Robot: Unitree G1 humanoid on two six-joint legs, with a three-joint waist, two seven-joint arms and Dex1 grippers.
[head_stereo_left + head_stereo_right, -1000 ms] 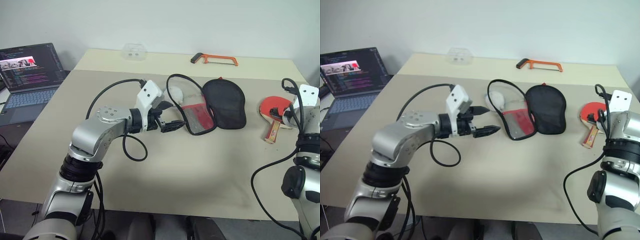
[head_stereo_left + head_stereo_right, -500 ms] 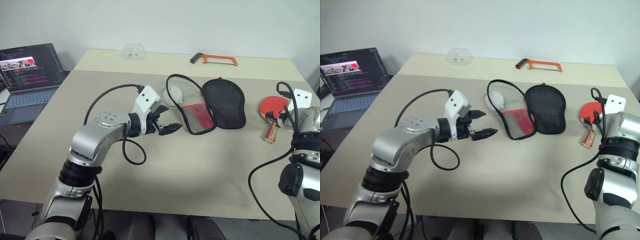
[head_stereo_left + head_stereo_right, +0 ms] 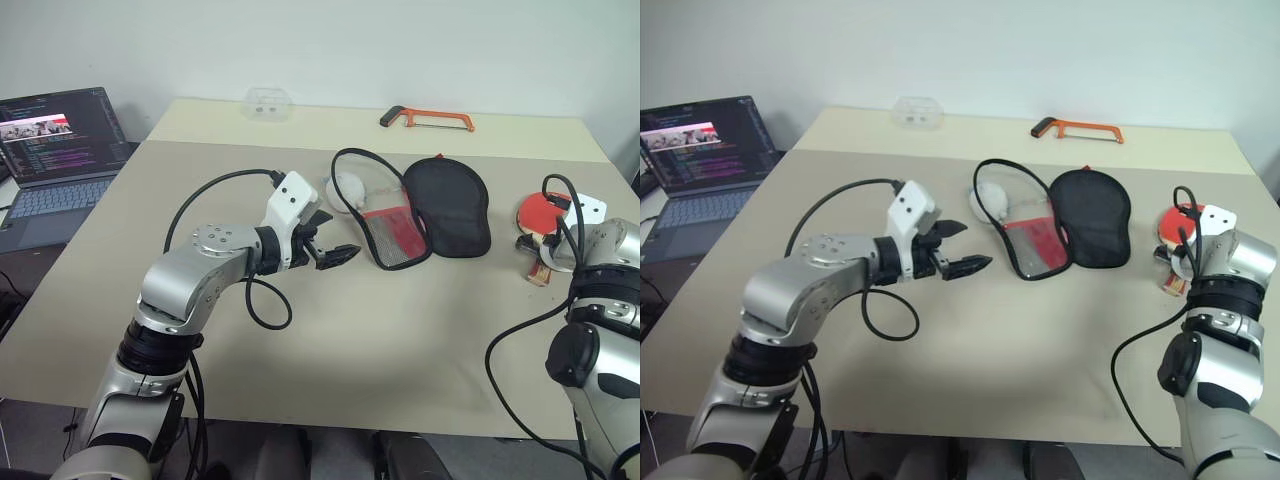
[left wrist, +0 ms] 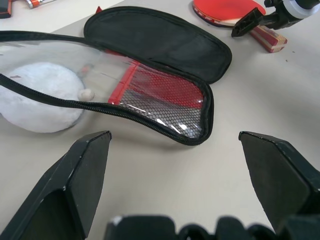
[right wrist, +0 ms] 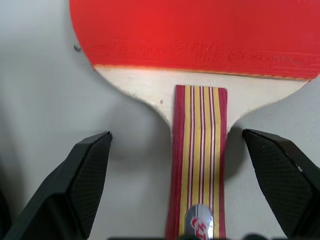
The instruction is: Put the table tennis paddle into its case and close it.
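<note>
My right gripper is ready to close on the paddle's striped handle (image 5: 200, 160). In the right wrist view, the gripper's fingers are beside the handle, below the paddle's red side.
The table tennis paddle (image 3: 535, 212) lies flat at the right of the table, red face up, with its striped handle (image 5: 200, 150) towards me. My right gripper (image 5: 176, 139) hovers just above the handle, open, with one finger on each side. The case (image 3: 447, 205) lies unzipped at the table's middle, its black-lined half beside a half with red and mesh (image 4: 165, 97). My left gripper (image 3: 338, 235) hangs open and empty a little left of the case, pointing at it.
A white fluffy ball (image 3: 347, 187) rests under the case's clear flap. An orange hacksaw (image 3: 428, 118) and a clear plastic box (image 3: 268, 100) lie at the far edge. An open laptop (image 3: 55, 150) stands off the table's left side.
My right gripper has come down and a little to the left, over the paddle's handle. The left gripper stays where it was, turned slightly.
</note>
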